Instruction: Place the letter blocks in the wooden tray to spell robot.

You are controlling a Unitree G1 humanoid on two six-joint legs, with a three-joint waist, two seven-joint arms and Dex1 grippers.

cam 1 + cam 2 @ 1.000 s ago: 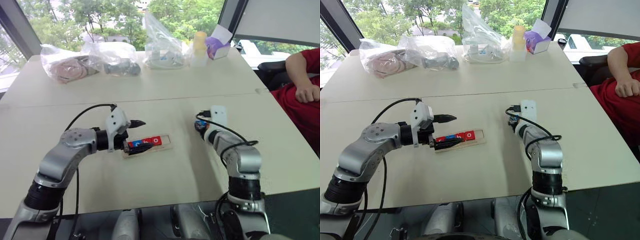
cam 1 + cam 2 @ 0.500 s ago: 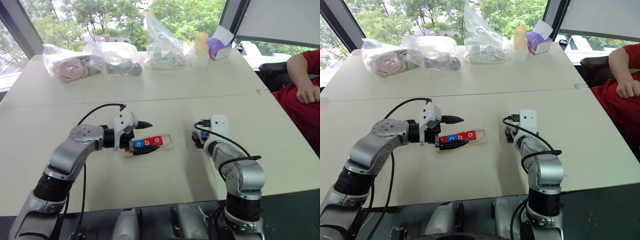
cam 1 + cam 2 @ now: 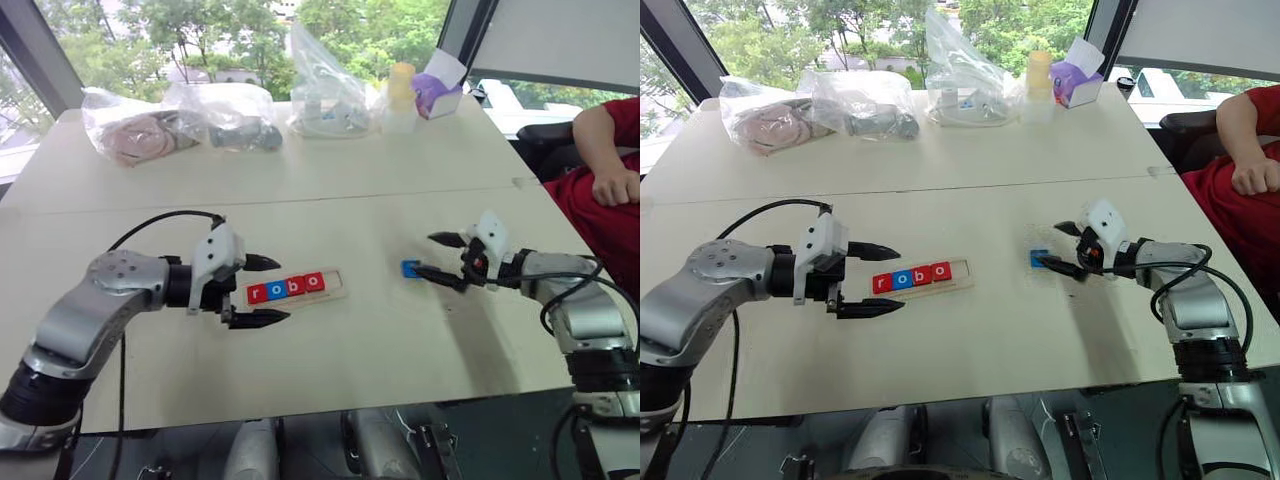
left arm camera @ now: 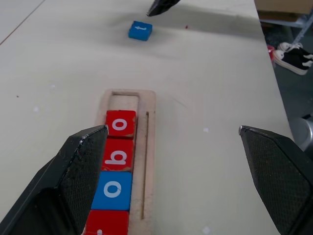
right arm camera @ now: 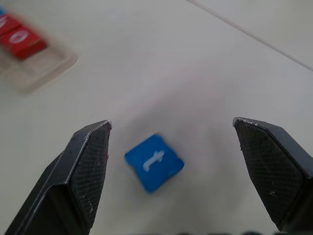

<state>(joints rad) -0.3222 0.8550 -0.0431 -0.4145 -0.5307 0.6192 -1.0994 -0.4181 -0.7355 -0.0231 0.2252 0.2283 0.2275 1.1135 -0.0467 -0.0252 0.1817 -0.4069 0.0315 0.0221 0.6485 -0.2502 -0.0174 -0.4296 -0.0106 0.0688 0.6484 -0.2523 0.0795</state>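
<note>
The right gripper's fingers are above the blue t block [image 3: 410, 268] [image 5: 154, 162] and would miss the block if they closed now. The right gripper should go lower first, then close on the block.
The wooden tray [image 3: 338, 288] lies mid-table holding several letter blocks [image 3: 286, 288] that read r, o, b, o; its right end slot [image 4: 123, 102] is bare. A blue t block [image 3: 410, 268] lies flat on the table to the tray's right, and shows in the right wrist view [image 5: 154, 162]. My right gripper [image 3: 428, 256] is open, its fingers on either side of the t block, just off it. My left gripper [image 3: 283, 290] is open at the tray's left end, one finger beyond it and one nearer, touching nothing.
Clear plastic bags [image 3: 180, 120] with items, a yellow bottle [image 3: 400, 90] and a purple box [image 3: 435, 95] line the table's far side. A person in a red shirt [image 3: 605, 190] sits at the right edge. A seam [image 3: 300, 205] crosses the table beyond the tray.
My right arm swung out to the right and its gripper turned from pointing down to nearly level and opened, leaving the blue t block on the table. My left gripper drew back left along the tray.
</note>
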